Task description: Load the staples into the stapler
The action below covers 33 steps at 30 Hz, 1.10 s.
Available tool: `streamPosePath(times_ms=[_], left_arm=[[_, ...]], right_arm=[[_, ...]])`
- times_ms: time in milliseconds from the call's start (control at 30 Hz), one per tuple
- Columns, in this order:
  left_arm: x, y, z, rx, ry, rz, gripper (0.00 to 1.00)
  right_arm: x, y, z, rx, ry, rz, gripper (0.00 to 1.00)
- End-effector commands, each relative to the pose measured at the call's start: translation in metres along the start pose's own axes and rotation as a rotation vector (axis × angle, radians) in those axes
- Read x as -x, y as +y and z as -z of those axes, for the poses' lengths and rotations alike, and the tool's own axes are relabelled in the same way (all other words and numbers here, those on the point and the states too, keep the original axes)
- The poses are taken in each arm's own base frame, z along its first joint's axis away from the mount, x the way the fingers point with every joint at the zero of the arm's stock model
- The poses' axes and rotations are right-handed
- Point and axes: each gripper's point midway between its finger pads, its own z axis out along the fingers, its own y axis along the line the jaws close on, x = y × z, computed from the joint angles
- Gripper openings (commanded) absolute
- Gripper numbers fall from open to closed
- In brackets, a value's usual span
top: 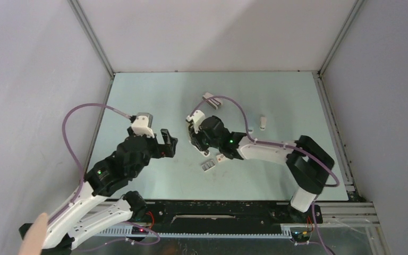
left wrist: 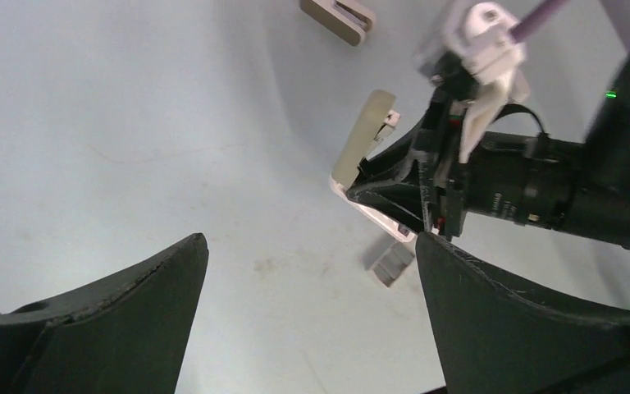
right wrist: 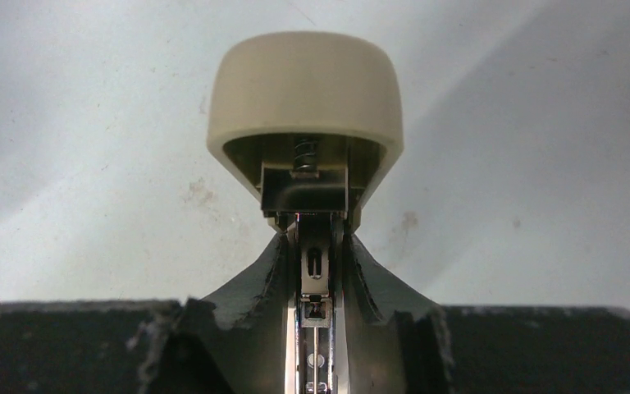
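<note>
I should keep holding the stapler and first lower it about 8 cm and move it about 3 cm to the left before letting go, because its base is hanging above the table. The stapler would come down beside the staples if I opened my right gripper now.
My right gripper (top: 194, 135) is shut on the stapler, which stands open. In the right wrist view its beige lid (right wrist: 305, 90) is swung up, and the bare metal magazine channel (right wrist: 316, 271) sits between my fingers (right wrist: 267, 275). The left wrist view shows the lid (left wrist: 363, 135) and the white base (left wrist: 369, 209). The staples (top: 207, 166), small grey strips, lie on the table just near of the right gripper. They also show in the left wrist view (left wrist: 391, 263). My left gripper (top: 167, 143) is open and empty, left of the stapler, with the jaws (left wrist: 308, 246) wide apart over bare table.
A small beige-white box piece (top: 211, 99) lies behind the stapler and also shows in the left wrist view (left wrist: 338, 18). A small white piece (top: 263, 122) lies to the right. Grey walls close the table (top: 138, 95) on three sides.
</note>
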Motion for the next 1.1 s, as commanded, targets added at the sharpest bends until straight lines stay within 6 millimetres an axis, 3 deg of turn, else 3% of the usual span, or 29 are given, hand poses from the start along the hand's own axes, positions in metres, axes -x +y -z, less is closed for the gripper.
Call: streamPosePath(times_ms=[0, 300, 600, 833, 1067], left_arm=[[0.014, 0.032, 0.015, 0.114, -0.023, -0.171, 1.00], [0.014, 0.047, 0.013, 0.147, -0.097, -0.153, 1.00], [0.017, 0.058, 0.006, 0.166, -0.105, -0.081, 1.00], [0.015, 0.062, 0.002, 0.160, -0.091, -0.045, 1.00], [0.015, 0.065, 0.002, 0.164, -0.092, -0.031, 1.00]], right_arm=[[0.017, 0.013, -0.025, 0.095, 0.002, 0.079, 0.05], [-0.008, 0.009, -0.063, 0.101, 0.085, 0.157, 0.09], [-0.018, 0.007, -0.081, 0.097, 0.111, 0.176, 0.13], [-0.019, 0.012, -0.081, 0.101, 0.115, 0.170, 0.36], [-0.010, 0.016, -0.067, 0.084, 0.118, 0.166, 0.58]])
